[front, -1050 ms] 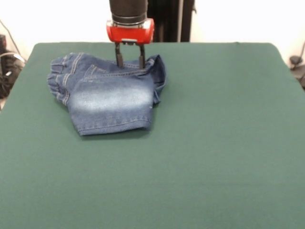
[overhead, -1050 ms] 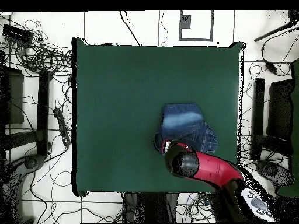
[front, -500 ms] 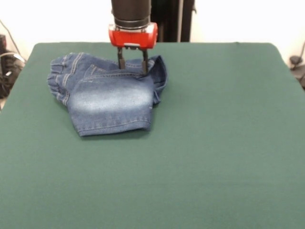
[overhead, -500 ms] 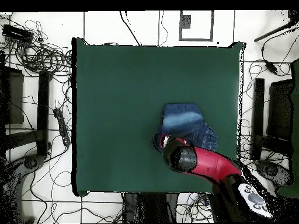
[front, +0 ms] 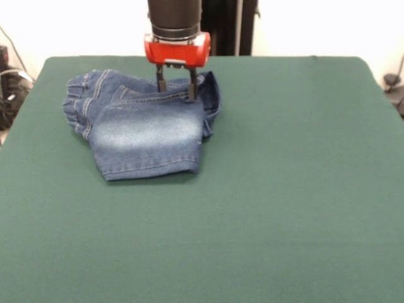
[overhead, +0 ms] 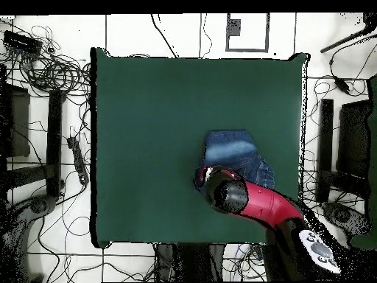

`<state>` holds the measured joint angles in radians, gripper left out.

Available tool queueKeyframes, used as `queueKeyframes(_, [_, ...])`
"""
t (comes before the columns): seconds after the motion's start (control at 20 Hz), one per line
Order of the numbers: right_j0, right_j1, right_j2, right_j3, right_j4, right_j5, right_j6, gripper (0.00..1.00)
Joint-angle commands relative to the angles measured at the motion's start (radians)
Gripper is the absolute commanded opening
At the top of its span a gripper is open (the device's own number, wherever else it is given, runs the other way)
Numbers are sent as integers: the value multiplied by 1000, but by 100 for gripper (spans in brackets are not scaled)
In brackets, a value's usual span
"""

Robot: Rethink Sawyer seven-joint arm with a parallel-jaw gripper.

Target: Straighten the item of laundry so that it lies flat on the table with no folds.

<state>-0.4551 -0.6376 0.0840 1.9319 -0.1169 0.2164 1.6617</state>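
Note:
My gripper needs to grab the denim by that raised seam [front: 177,95] next, because the seam fold stands up along the denim while the faded leg [front: 148,134] lies flat.
The item of laundry [front: 145,129], small blue jeans with a faded whitish patch, lies folded over on itself at the far left of the table [front: 284,189]. Its gathered waistband bunches at the left and a fold stands up at its right end. My gripper [front: 176,93] hangs over the jeans' far edge, open, with both fingertips above the denim. From above, the jeans [overhead: 231,151] lie near the table's [overhead: 147,133] right side, and the red wrist [overhead: 227,195] covers their near part and hides the fingers.
Cables and stands [overhead: 51,110] lie on the floor around the table. The table's far edge [front: 284,58] runs just behind the jeans in the front view.
The gripper has shifted slightly right in the front view, with its tips still above the denim. The jeans keep their shape.

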Motion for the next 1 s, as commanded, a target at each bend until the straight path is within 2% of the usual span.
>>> queueKeyframes(0.05, [48,53,-2,-29,66,-54,229,100])
queueKeyframes(0.1, [48,53,-3,-21,64,-73,231,100])
queueKeyframes(0.15, [56,54,-12,-13,79,-78,244,0])
queueKeyframes(0.3, [61,55,-15,-9,85,-43,240,0])
queueKeyframes(0.5, [68,67,-19,-21,82,-83,235,0])
queueKeyframes(0.65, [70,71,-18,-36,65,-62,203,0])
queueKeyframes(1.0, [216,76,-137,-165,-80,39,60,0])
